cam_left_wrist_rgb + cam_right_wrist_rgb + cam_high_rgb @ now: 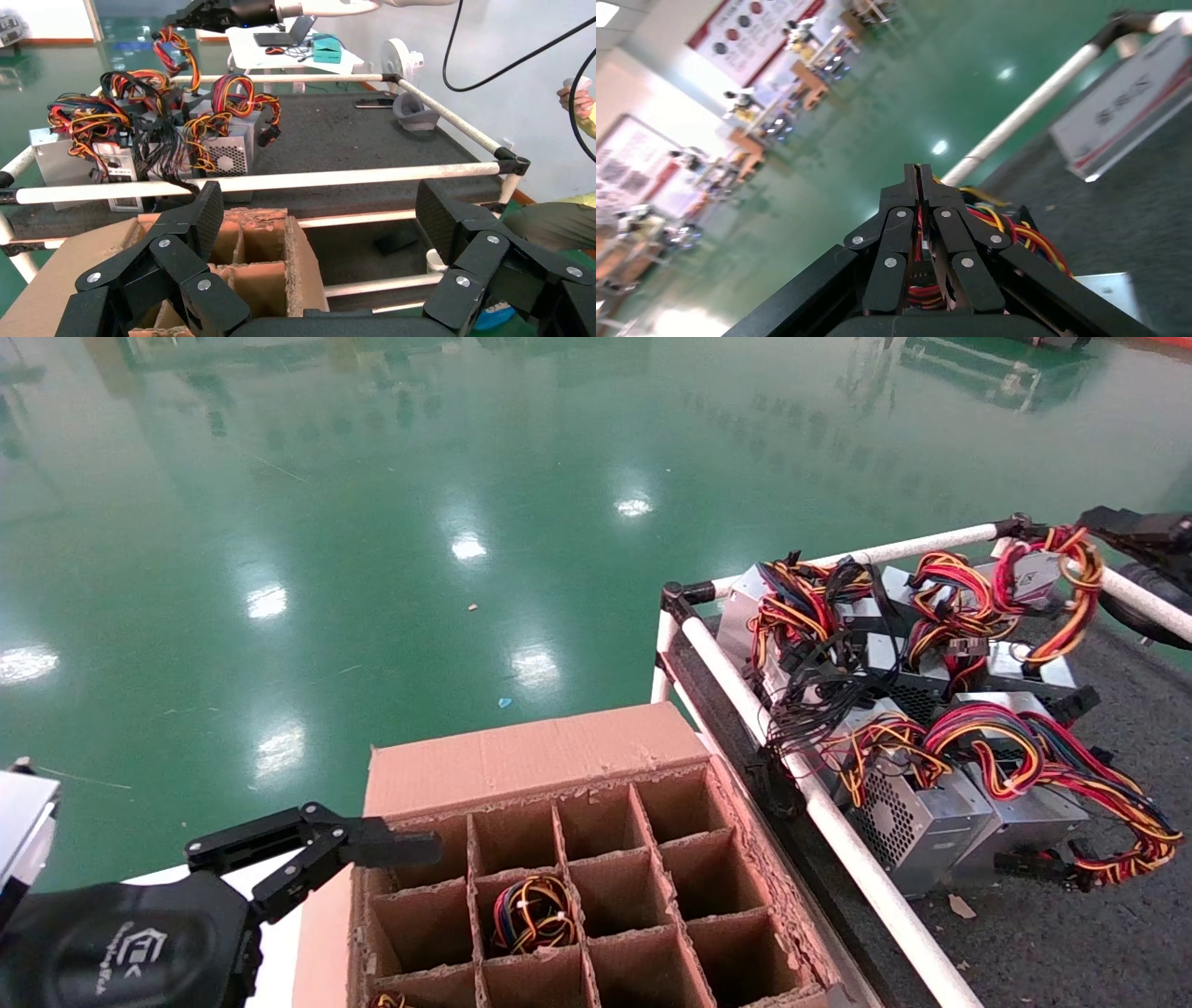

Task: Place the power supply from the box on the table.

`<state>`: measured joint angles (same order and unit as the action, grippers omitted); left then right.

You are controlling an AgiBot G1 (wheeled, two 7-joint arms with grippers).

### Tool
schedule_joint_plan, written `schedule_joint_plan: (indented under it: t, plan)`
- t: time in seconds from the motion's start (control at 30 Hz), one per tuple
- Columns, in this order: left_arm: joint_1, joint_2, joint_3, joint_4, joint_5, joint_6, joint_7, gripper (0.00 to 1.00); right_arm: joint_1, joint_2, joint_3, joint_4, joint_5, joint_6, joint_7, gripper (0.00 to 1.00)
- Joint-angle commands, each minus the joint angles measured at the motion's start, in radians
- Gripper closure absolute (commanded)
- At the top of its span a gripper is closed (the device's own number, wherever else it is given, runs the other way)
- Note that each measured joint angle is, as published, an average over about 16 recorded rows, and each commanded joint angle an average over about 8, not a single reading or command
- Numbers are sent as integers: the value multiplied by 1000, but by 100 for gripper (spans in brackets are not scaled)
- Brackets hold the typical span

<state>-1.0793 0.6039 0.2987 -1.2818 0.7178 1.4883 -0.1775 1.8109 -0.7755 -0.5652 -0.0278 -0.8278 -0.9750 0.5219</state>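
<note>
My right gripper opens now, since the wires bow slackly from the gripper's fingers to the power supply seated on the dark grey table.
My right gripper [1091,521] is over the table's far right corner, shut on the red, yellow and black wire loop [1071,581] of the power supply [1036,570]. That silver unit is at the back of a pile; whether it rests there I cannot tell. The right wrist view shows the gripper [919,173] pinched on the wires [1018,235]. From the left wrist view, the right gripper [193,15] holds the bundle [172,45] up. The brown box [521,761] stands left of the dark grey table [1071,933]. My left gripper [410,848] is open at the box's left corner, holding nothing.
Several other silver units with wire bundles [931,803] are heaped on the table's left part. A white pipe rail [838,826] divides box and table. One cell of the box holds a bundle with blue wires [533,913]. A green floor lies beyond.
</note>
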Motion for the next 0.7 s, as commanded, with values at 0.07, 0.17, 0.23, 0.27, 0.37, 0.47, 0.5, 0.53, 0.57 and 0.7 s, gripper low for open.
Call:
schedule_joint_plan:
  t: [0.07, 0.17, 0.23, 0.27, 0.37, 0.47, 0.5, 0.53, 0.57, 0.7]
  plan:
    - [0, 0, 0, 0, 0, 0, 0, 0, -2, -1, -3, 1, -3, 27, -10, 32]
    - [0, 0, 0, 0, 0, 0, 0, 0, -4, -1, -5, 3, -5, 35, -14, 0]
    - [0, 0, 0, 0, 0, 0, 0, 0, -5, -2, -5, 3, -6, 38, -15, 0]
    - [0, 0, 0, 0, 0, 0, 0, 0, -5, -2, -5, 4, -6, 38, -15, 0]
    - [0, 0, 0, 0, 0, 0, 0, 0, -5, -2, -5, 4, -6, 35, -13, 0]
    - [0, 0, 0, 0, 0, 0, 0, 0, -4, -2, -5, 4, -6, 33, -12, 0]
    - [0, 0, 0, 0, 0, 0, 0, 0, -4, -2, -4, 4, -6, 32, -12, 0]
    - [0, 0, 0, 0, 0, 0, 0, 0, -4, -2, -4, 4, -6, 31, -12, 0]
    - [0, 0, 0, 0, 0, 0, 0, 0, -4, -2, -4, 4, -6, 31, -11, 0]
    - [0, 0, 0, 0, 0, 0, 0, 0, -3, -1, -4, 3, -5, 29, -10, 0]
